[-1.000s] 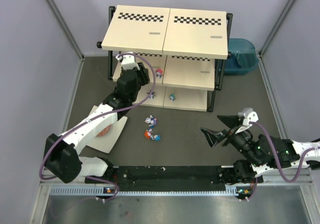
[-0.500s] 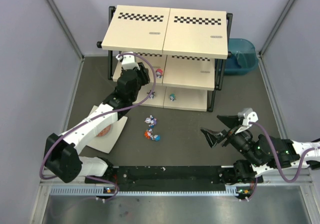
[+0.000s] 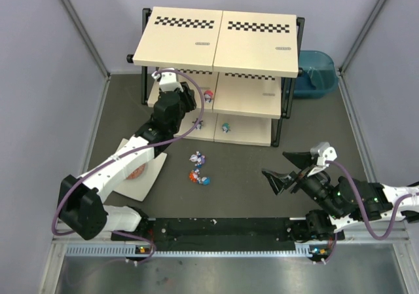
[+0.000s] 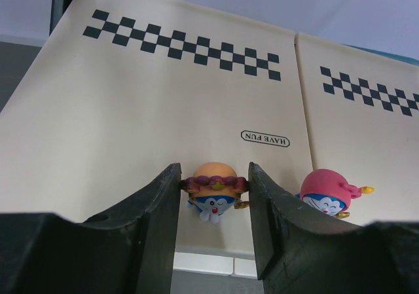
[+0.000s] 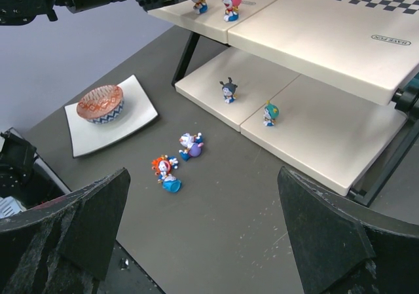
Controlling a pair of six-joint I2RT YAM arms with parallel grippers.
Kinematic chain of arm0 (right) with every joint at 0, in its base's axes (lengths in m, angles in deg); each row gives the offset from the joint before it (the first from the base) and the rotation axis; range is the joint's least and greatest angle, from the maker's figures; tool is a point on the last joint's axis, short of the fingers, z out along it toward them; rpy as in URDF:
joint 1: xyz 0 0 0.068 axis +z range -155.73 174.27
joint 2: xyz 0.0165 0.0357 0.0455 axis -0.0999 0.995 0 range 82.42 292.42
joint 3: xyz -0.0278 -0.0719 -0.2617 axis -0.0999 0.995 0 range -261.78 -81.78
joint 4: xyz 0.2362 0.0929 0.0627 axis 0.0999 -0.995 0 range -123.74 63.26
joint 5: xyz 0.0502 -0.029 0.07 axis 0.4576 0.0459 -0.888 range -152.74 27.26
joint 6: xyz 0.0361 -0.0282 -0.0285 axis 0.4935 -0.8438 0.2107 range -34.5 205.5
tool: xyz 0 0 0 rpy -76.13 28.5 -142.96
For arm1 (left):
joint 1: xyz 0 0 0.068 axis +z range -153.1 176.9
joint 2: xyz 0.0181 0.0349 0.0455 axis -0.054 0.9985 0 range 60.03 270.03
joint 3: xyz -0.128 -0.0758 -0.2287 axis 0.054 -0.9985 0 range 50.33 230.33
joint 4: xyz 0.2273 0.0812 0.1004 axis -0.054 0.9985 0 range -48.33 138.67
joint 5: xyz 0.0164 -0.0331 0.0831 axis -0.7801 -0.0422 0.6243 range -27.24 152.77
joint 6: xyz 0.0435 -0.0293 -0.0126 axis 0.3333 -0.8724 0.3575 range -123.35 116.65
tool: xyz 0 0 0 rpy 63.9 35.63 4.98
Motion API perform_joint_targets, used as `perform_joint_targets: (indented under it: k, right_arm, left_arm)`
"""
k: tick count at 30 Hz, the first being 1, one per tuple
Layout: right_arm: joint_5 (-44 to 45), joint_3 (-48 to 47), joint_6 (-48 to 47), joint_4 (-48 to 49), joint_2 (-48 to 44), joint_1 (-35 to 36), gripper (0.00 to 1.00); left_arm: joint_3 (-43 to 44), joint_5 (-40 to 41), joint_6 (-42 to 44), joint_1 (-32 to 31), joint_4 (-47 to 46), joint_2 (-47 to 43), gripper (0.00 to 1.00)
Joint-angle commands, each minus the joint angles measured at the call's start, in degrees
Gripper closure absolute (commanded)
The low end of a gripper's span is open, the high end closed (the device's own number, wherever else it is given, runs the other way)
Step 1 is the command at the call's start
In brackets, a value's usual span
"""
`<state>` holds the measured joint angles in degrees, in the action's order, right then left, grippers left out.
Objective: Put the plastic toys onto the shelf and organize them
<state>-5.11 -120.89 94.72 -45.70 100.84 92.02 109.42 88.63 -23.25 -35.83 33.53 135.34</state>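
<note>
The orange-headed toy's feet [image 4: 210, 217] meet the middle board [image 4: 213, 235] behind the middle board's front edge, so the toy would stand there. It is now time for my left gripper to release it.
My left gripper [image 4: 214, 173] reaches onto the middle board of the shelf [image 3: 222, 38], shut on an orange-headed toy [image 4: 215, 190] with a dark red band, both fingers against the band. A pink-headed toy [image 4: 327, 192] stands just right of it on the same board. Two more toys stand on the bottom board, a dark one [image 5: 228, 91] and a teal-headed one [image 5: 270, 114]. A white and purple toy [image 5: 190, 145] and an orange-haired toy [image 5: 163, 171] lie on the dark table. My right gripper [image 3: 285, 166] hovers open at the right, empty, away from the toys.
A white square plate [image 5: 134, 114] carrying an orange-pink patterned bowl [image 5: 100, 103] lies left of the lying toys, under the left arm. A blue tub [image 3: 315, 71] sits behind the shelf's right end. Grey walls close in on both sides.
</note>
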Motion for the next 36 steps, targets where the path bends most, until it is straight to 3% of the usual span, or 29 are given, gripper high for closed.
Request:
perform_joint_targets:
  k: [1, 14, 31, 36]
  right_arm:
    - [-0.76, -0.79, 0.01, 0.15, -0.57, 0.51, 0.04]
    - [-1.03, -0.61, 0.19, 0.24, -0.49, 0.59, 0.04]
    - [-1.11, -0.26, 0.46, 0.15, -0.48, 0.59, 0.04]
    - [-1.02, -0.26, 0.54, 0.24, -0.57, 0.51, 0.04]
  left_arm:
    - [1.29, 0.50, -0.58, -0.14, 1.29, -0.16, 0.55]
    - [1.38, 0.85, -0.58, -0.14, 1.29, -0.43, 0.42]
    - [1.12, 1.64, -0.93, -0.23, 1.20, -2.01, 0.36]
    - [1.20, 1.03, -1.02, -0.23, 1.11, -3.76, 0.29]
